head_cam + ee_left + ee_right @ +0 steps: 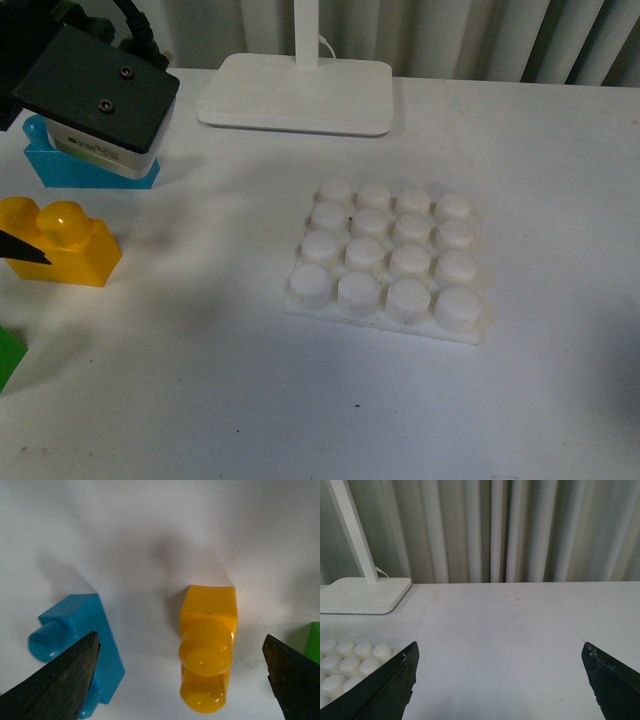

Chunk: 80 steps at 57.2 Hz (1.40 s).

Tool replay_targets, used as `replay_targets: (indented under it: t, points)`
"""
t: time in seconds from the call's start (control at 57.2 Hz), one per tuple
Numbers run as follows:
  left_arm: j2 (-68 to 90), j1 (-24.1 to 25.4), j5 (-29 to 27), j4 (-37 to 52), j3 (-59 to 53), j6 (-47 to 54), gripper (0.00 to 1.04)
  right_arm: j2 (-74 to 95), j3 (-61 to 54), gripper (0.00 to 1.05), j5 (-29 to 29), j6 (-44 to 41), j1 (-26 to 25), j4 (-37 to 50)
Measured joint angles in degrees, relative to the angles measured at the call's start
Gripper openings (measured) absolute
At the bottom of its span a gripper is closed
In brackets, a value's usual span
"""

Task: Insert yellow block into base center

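Note:
My left gripper grabs the yellow block (60, 243) by its long sides next, to insert it into the base center.
The yellow block (60, 243) lies on the white table at the far left, two studs up. In the left wrist view the yellow block (207, 645) sits between the fingers of my left gripper (180, 637), which is open and hovers above it without touching. One dark fingertip (20, 248) shows in front of the block. The base (390, 260), a white studded plate, lies mid-table with nothing on it. My right gripper (500, 647) is open over bare table, with the base's corner (345, 665) off to one side.
A blue brick (60, 170) lies behind the yellow block, partly under my left wrist housing (95, 95). A green piece (8, 355) shows at the left edge. The white lamp foot (295, 92) stands at the back, before a curtain.

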Motion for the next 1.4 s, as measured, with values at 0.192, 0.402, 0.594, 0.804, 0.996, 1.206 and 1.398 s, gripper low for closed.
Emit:
replay_targets:
  t: [0.192,0.402,0.594,0.804,0.996,1.206,1.398]
  points:
    - [2.60,-0.20,-0.28,-2.49,0.96,0.00,0.98,0.00,0.00,0.96,0.00,0.00,0.00,0.00]
    - [3.17,0.81,-0.46,-4.35,3.43,0.00,0.98,0.00,0.00,0.96,0.00,0.00,0.00,0.00]
    - [4.00,2.14,-0.35,-5.77,4.94,0.02,0.98,0.00,0.00,0.96,0.00,0.00,0.00,0.00]
    - [5.66,2.32,-0.63,-5.55,4.94,-0.02,0.81,0.00,0.00,0.96,0.00,0.00,0.00,0.00]
    - [6.05,2.45,-0.74,-5.97,4.94,-0.02,0.47,0.00,0.00,0.96,0.00,0.00,0.00,0.00]
    - [6.12,2.58,-0.90,-6.67,5.46,-0.52,0.27,0.00,0.00,0.96,0.00,0.00,0.00,0.00]
    - [6.01,0.48,0.57,-8.09,7.63,-3.19,0.27,0.00,0.00,0.96,0.00,0.00,0.00,0.00]
